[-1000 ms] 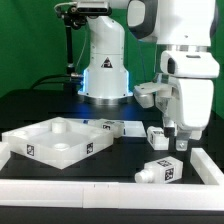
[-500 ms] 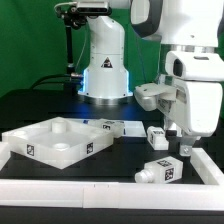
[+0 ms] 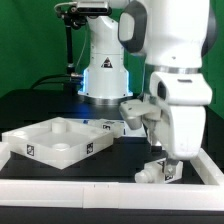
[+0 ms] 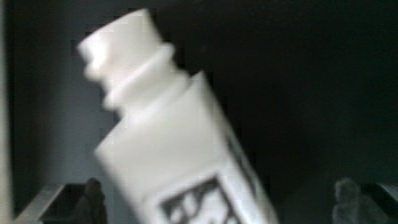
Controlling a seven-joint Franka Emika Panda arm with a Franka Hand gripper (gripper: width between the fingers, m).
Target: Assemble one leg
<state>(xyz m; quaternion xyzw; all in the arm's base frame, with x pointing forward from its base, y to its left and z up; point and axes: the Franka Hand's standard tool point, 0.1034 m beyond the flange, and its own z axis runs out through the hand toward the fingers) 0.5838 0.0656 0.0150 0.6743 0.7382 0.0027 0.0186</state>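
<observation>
Next, the gripper grabs the leg by its square tagged body, which leaves its ridged end free to join the white tray part.
A leg, a stubby white peg with black-and-white tag stickers, lies on the black table at the front right of the exterior view. My gripper hangs just above it and hides part of it. In the wrist view the same leg fills the middle, blurred, lying slantwise between my gripper's two dark fingertips. The jaws stand wide, with a gap to the leg on each side, so the gripper is open and holds nothing. The other leg farther back on the right is hidden behind the arm.
The large white square tray part with raised rim lies at the exterior view's left. A small white tagged piece lies behind it. A white rail runs along the table's front. The robot's base stands at the back.
The arm has swung toward the exterior view's left and come down over the front leg. It now covers the leg that showed farther back on the right.
</observation>
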